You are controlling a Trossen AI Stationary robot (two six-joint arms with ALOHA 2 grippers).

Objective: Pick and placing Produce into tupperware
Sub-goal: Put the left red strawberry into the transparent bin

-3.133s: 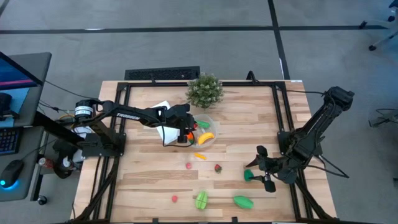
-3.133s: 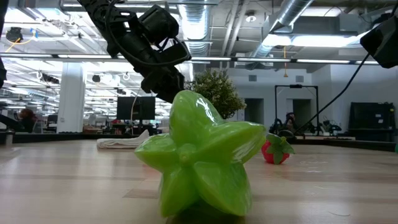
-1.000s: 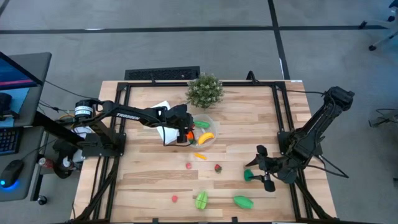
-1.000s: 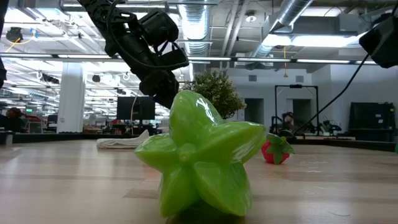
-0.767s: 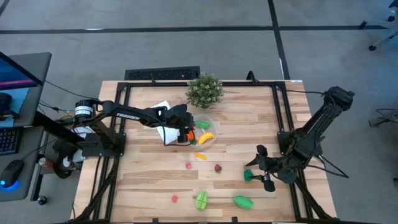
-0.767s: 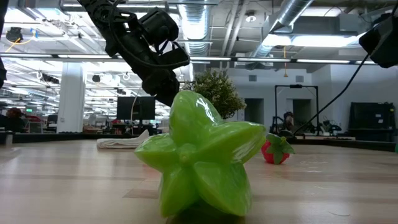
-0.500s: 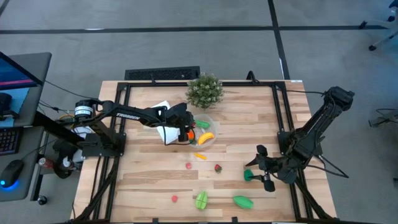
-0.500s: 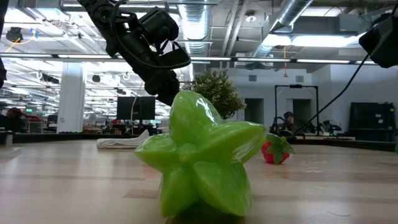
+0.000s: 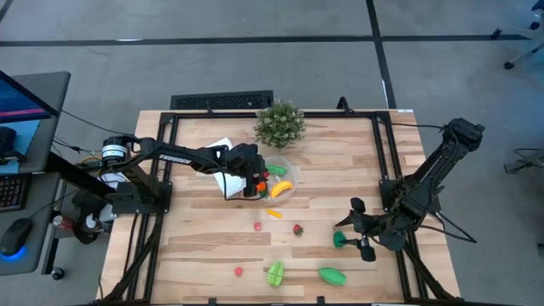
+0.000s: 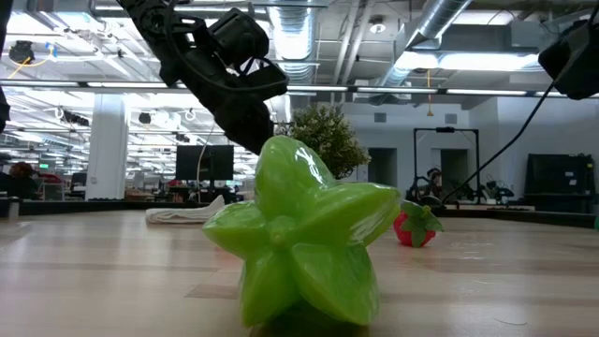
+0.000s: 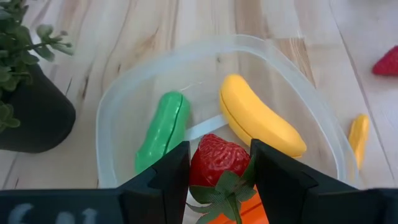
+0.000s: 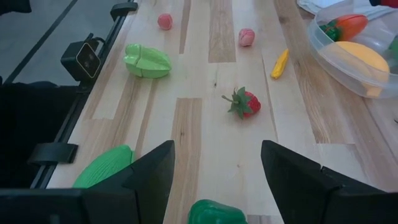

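The red strawberry [image 11: 217,162] is inside the tupperware's rim, over the produce, and would rest in the tupperware, so it is time for my left gripper to open.
The tupperware [image 11: 112,118], a clear round bowl, stands near the table's middle with a yellow banana [image 11: 258,121] and a green piece [image 11: 163,130] lying in it. My left gripper [image 11: 219,171] reaches over its left rim [image 9: 255,184] and is shut on a red strawberry [image 11: 217,162]; an orange piece [image 11: 239,214] shows just under it. My right gripper [image 9: 355,229] stands open near the right front, above the table, with a dark green piece [image 12: 214,213] lying below its fingers. More produce lies loose on the wood. My left gripper pinches the strawberry's two sides [image 11: 198,163] between its two fingers [image 11: 168,180]. The fingers slant down from the table's left. The berry's green leafy cap [image 11: 225,186] faces back toward the wrist. It hangs over the tupperware; whether it touches the orange piece I cannot tell.
Loose on the front half lie a strawberry [image 9: 297,229], a yellow-orange piece [image 9: 274,213], a pink piece [image 9: 257,226], a red one [image 9: 239,271], a green star-shaped fruit [image 9: 274,273] and a green oval [image 9: 332,275]. A potted plant [image 9: 280,123] stands behind the tupperware; a white cloth [image 9: 223,175] lies left of it.
My left gripper has tipped a little at the wrist over the tupperware and stays shut on the strawberry.
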